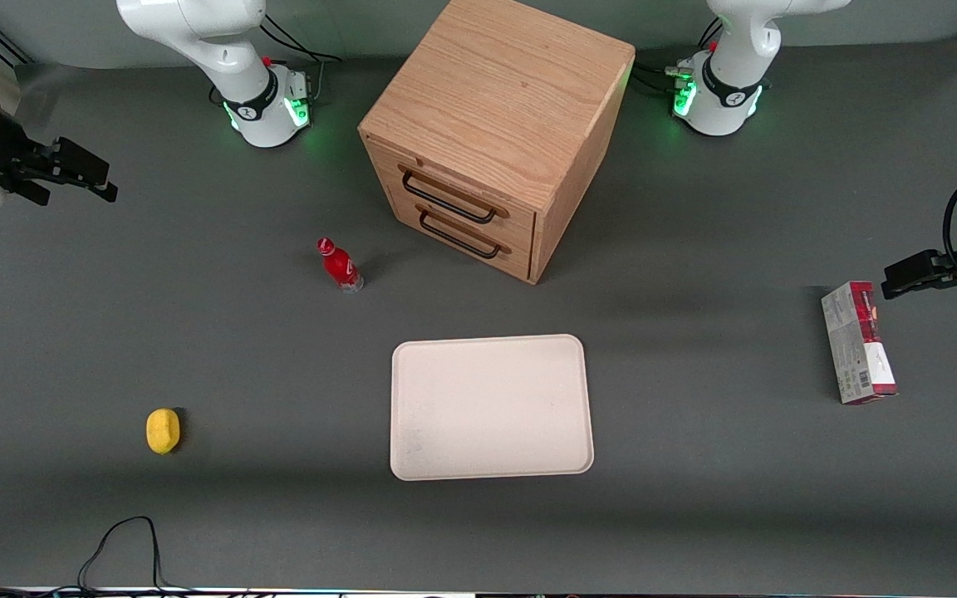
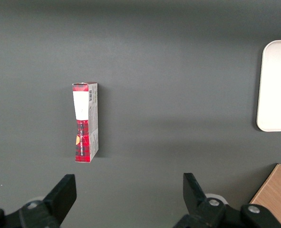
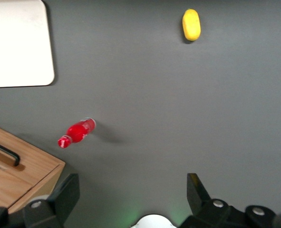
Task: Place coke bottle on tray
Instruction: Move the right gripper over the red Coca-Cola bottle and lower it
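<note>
Next, my right gripper needs to grab the coke bottle by its red cap (image 1: 326,245), to place the bottle on the tray (image 1: 491,407).
The coke bottle (image 1: 340,265), small and red with a red cap and a clear base, stands upright on the grey table. It is a little farther from the front camera than the tray and near the cabinet's drawer front. The right wrist view shows the bottle (image 3: 77,132) well apart from the fingers. The cream-white tray (image 1: 491,407) lies flat with nothing on it, and one corner of the tray (image 3: 16,42) shows in the right wrist view. My right gripper (image 1: 105,184) hangs above the working arm's end of the table, far from the bottle. The gripper (image 3: 131,185) is open and holds nothing.
A wooden two-drawer cabinet (image 1: 495,124) stands farther from the camera than the tray. A yellow lemon-like object (image 1: 163,431) lies toward the working arm's end. A red-and-grey carton (image 1: 858,342) lies toward the parked arm's end. A black cable (image 1: 121,540) loops near the table's front edge.
</note>
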Robot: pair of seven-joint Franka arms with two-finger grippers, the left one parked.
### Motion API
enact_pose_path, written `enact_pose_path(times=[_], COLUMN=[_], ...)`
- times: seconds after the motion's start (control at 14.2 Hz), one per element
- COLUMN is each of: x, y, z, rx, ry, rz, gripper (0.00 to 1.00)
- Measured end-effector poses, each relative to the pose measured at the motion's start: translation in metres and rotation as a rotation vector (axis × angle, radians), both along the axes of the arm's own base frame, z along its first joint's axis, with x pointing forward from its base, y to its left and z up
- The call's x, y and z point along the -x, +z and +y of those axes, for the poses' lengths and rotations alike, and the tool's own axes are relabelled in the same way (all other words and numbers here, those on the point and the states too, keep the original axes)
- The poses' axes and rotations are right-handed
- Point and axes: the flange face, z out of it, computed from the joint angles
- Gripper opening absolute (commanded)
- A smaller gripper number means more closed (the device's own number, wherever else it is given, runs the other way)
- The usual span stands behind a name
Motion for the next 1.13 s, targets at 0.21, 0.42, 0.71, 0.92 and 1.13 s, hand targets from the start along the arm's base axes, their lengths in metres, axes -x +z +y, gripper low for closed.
enact_pose_path(times=[0.21, 0.42, 0.71, 0.92, 1.13], x=[-0.009, -0.005, 0.008, 0.028, 0.063], y=[-0.007, -0.009, -0.052, -0.125, -0.203], z=[0.005, 0.051, 0.140, 0.183, 0.197], rx=[0.011, 0.009, -0.017, -0.003, 0.007], ry=[0.002, 0.005, 0.003, 0.006, 0.019], rz=[0.011, 0.024, 0.052, 0.018, -0.041], gripper=[1.00, 1.00, 1.00, 1.00, 1.00])
